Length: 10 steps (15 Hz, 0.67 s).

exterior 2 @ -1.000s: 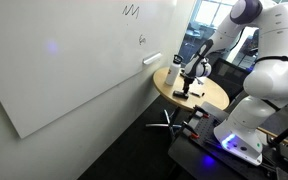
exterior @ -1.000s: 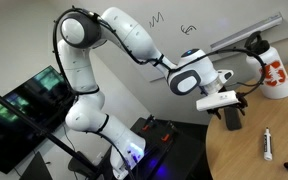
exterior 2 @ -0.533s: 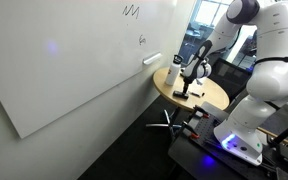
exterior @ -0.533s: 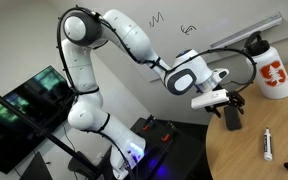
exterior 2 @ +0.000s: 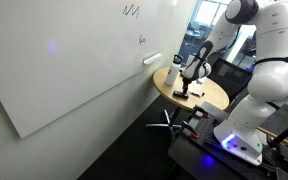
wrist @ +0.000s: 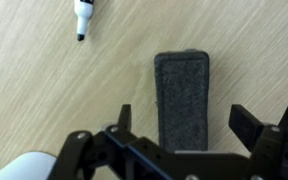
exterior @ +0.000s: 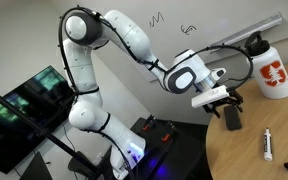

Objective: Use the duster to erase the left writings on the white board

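Note:
My fingers are above the duster's top in an exterior view, so it is too early to close on the duster [exterior: 232, 117] [wrist: 181, 85]; my gripper now lowers first.
The duster [wrist: 181, 85], a flat dark felt block, lies on the wooden table; it also shows in both exterior views [exterior: 231, 119] [exterior 2: 182, 93]. My gripper [wrist: 184, 120] is open, just above it, one finger on each side and both clear of it; it also shows in both exterior views [exterior: 222, 101] [exterior 2: 188, 84]. The left writings [exterior: 156, 18], a black zigzag, are on the white board [exterior 2: 74, 60], and show there too [exterior 2: 132, 10]. A curly scribble [exterior: 189, 29] sits beside the zigzag.
A white bottle [exterior: 270, 70] with a red logo stands on the round wooden table [exterior 2: 212, 97] near the wall. A white marker pen [wrist: 82, 14] lies near the duster, also seen in an exterior view [exterior: 268, 144]. A silver rail [exterior: 246, 32] runs along the board. A monitor [exterior: 29, 105] stands beside the robot's base.
The wrist has shifted slightly over the duster. The duster and marker have not moved.

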Motion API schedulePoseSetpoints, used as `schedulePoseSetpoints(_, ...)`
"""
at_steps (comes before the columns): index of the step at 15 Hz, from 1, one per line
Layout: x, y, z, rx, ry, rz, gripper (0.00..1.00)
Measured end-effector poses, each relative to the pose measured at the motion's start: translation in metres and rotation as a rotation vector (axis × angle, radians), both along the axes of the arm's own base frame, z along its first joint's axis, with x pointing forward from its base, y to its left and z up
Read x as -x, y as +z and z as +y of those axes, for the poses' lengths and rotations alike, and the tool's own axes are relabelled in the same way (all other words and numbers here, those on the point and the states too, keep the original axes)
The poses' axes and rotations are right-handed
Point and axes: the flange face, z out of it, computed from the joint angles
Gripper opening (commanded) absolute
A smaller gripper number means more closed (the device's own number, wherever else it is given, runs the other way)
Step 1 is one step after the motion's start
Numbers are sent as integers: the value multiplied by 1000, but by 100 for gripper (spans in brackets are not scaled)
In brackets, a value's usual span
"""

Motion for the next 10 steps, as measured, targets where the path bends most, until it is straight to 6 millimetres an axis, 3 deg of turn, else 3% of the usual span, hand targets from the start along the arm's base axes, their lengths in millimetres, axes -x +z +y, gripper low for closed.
schedulePoseSetpoints(9, 1, -9, 6, -9, 28, 19, 100)
schedulePoseSetpoints(10, 1, -10, 7, -11, 28, 20, 96)
